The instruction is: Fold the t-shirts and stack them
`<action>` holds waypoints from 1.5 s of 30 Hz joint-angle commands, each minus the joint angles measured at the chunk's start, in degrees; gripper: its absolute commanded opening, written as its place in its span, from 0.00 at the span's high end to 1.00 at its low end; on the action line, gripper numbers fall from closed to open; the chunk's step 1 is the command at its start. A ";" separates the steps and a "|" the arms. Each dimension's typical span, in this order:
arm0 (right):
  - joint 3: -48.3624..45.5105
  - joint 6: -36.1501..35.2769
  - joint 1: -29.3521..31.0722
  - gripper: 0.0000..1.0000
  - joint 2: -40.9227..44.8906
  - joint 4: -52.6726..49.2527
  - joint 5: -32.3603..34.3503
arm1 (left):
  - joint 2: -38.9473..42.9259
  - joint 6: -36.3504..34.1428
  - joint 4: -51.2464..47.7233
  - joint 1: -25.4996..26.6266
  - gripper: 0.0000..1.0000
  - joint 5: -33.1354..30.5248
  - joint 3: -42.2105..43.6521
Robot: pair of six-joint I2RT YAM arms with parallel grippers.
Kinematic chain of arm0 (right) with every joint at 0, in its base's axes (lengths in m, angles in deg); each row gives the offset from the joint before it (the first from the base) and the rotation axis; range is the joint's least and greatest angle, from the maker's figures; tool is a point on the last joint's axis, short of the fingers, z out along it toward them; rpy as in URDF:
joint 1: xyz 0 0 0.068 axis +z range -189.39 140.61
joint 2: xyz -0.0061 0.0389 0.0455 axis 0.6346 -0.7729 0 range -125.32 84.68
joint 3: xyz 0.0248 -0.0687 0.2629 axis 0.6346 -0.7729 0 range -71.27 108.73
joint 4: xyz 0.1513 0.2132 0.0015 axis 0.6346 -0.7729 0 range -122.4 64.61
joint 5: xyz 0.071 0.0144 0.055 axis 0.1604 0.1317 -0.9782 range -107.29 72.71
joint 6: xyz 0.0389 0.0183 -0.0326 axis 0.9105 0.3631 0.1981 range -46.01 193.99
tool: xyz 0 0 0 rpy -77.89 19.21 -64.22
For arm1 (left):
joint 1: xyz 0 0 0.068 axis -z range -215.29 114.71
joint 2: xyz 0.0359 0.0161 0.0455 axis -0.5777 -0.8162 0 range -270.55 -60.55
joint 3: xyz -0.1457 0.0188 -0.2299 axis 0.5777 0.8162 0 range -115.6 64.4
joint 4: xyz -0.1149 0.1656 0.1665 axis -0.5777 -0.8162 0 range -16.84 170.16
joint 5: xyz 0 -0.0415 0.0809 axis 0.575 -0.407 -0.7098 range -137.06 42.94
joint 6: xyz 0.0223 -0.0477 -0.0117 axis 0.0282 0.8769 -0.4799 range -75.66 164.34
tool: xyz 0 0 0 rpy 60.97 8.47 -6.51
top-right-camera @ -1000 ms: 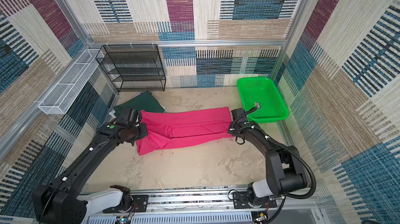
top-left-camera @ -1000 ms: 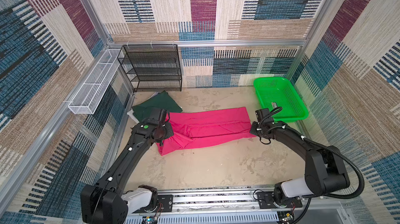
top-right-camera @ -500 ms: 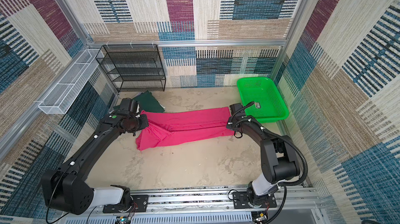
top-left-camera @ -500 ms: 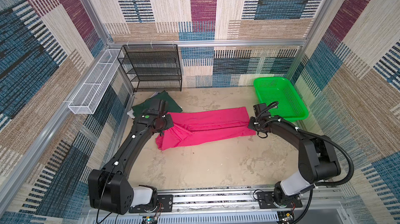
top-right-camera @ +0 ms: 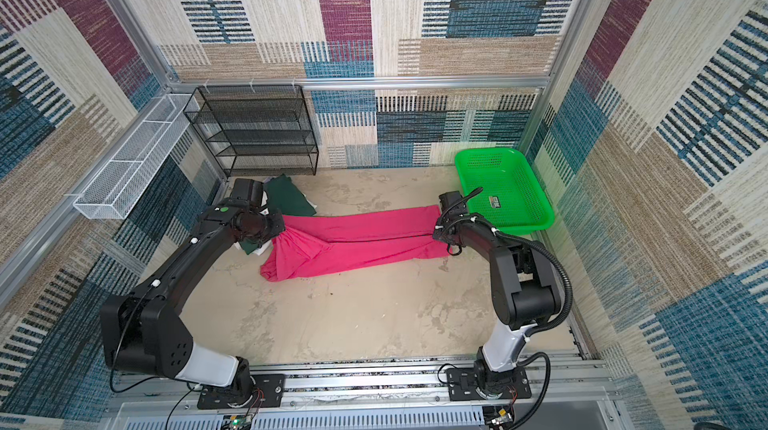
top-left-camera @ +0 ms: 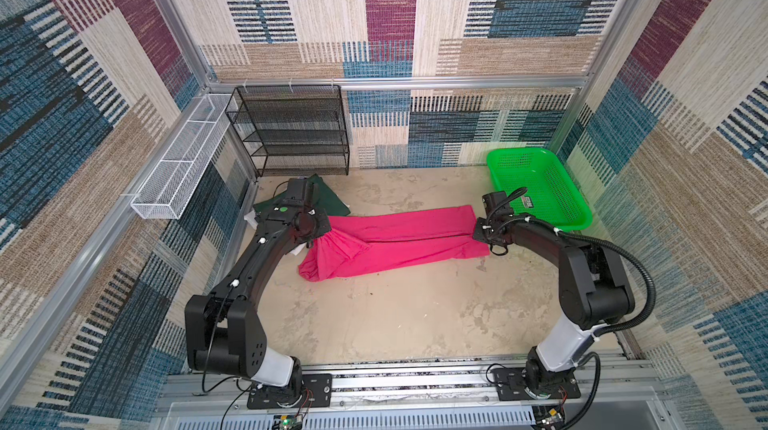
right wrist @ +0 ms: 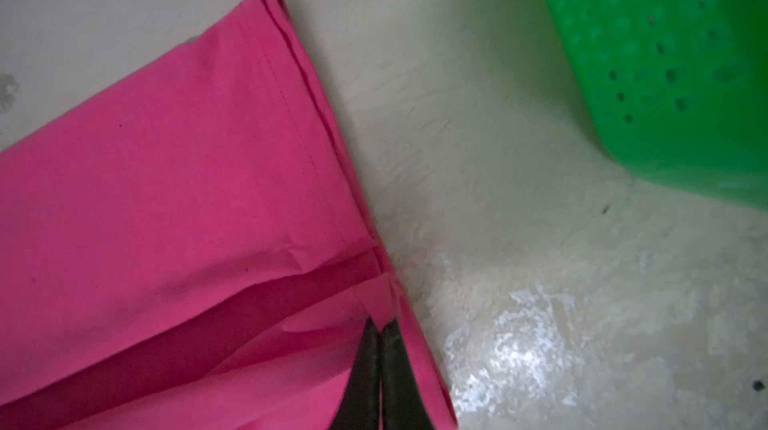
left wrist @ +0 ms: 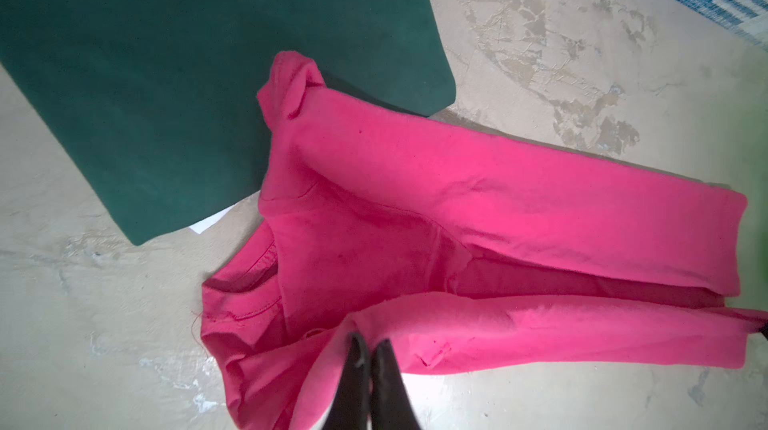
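Note:
The near flap hangs raised from my left gripper, a strip open before the far flap, and would drop short, so it is too early to release. I should lower my left gripper about 5 cm and move it about 5 cm outward first, then let go of the flap.
A bright pink t-shirt (top-left-camera: 407, 237) (top-right-camera: 374, 241) lies stretched left to right on the floor, in a long band with a strip open between two flaps along its middle. My left gripper (top-left-camera: 326, 233) (left wrist: 371, 340) is shut on the pink cloth at the bunched left end. At the band's hemmed right end, my right gripper (top-left-camera: 478, 237) (right wrist: 380, 324) is shut on the near flap's corner. A folded dark green t-shirt (top-left-camera: 328, 199) (left wrist: 208, 75) lies at the back left, with a white t-shirt (left wrist: 210, 222) peeking out from under it.
A bright green perforated basket (top-left-camera: 579, 216) (right wrist: 665, 75) stands at the back right, close to the right gripper. A black mesh rack (top-left-camera: 291, 129) stands against the back wall. A white wire basket (top-left-camera: 178, 166) hangs on the left wall.
Both grippers have carried the pink shirt's near long edge toward the back wall. The near flap now hangs raised from my left gripper, short of the far flap.

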 commanded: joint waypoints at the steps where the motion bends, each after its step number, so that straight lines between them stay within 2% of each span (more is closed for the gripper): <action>1: 1.58 -1.00 -0.14 1.00 -1.71 2.19 -1.05 | -2.12 -1.59 1.81 -0.73 1.00 0.83 -1.49; 8: 5.54 -2.43 -0.23 1.00 -6.21 1.92 -1.28 | -6.78 -2.51 3.21 -2.49 0.98 1.51 -3.34; 10: 6.04 -2.86 -0.22 0.94 -7.17 2.06 -1.49 | -8.55 -2.88 4.03 -3.12 0.94 2.04 -3.54; 13: 4.44 -3.01 -0.23 0.90 -5.67 4.12 -1.28 | -11.24 -3.38 7.39 -4.17 0.93 4.47 -3.78; 16: 2.34 -3.45 -0.23 0.80 -2.74 5.92 -0.50 | -13.92 -3.28 9.03 -4.82 0.88 6.98 -5.71; 18: 1.34 -3.83 -0.22 0.68 -0.58 5.97 0.79 | -15.38 -3.00 8.93 -4.83 0.74 7.19 -7.48; 20: -0.17 -4.20 -0.25 0.57 1.77 6.13 1.22 | -15.94 -3.41 8.88 -4.82 0.64 6.73 -8.69; 24: -4.91 -3.94 -0.23 0.47 7.38 6.36 -0.11 | -12.16 -5.15 10.75 -4.67 0.58 4.45 -6.48; 26: -6.50 -3.32 -0.23 0.46 8.35 4.03 -0.59 | -8.36 -5.33 10.47 -3.49 0.56 6.14 -3.51; 28: -8.09 -2.75 -0.22 0.46 8.66 2.30 -0.97 | -4.89 -5.72 8.92 -0.78 0.53 5.16 -0.55; 32: -12.69 -1.95 -0.20 0.52 10.68 5.33 -2.08 | -1.44 -5.28 8.31 3.69 0.54 6.16 6.05; 40: -13.14 -2.03 -0.25 0.54 8.32 6.77 -3.91 | -7.50 -7.66 6.59 11.62 0.52 2.56 7.03; 45: -14.51 -2.36 -0.23 0.66 7.81 7.85 -4.09 | -11.98 -7.85 5.49 12.91 0.53 -0.04 5.14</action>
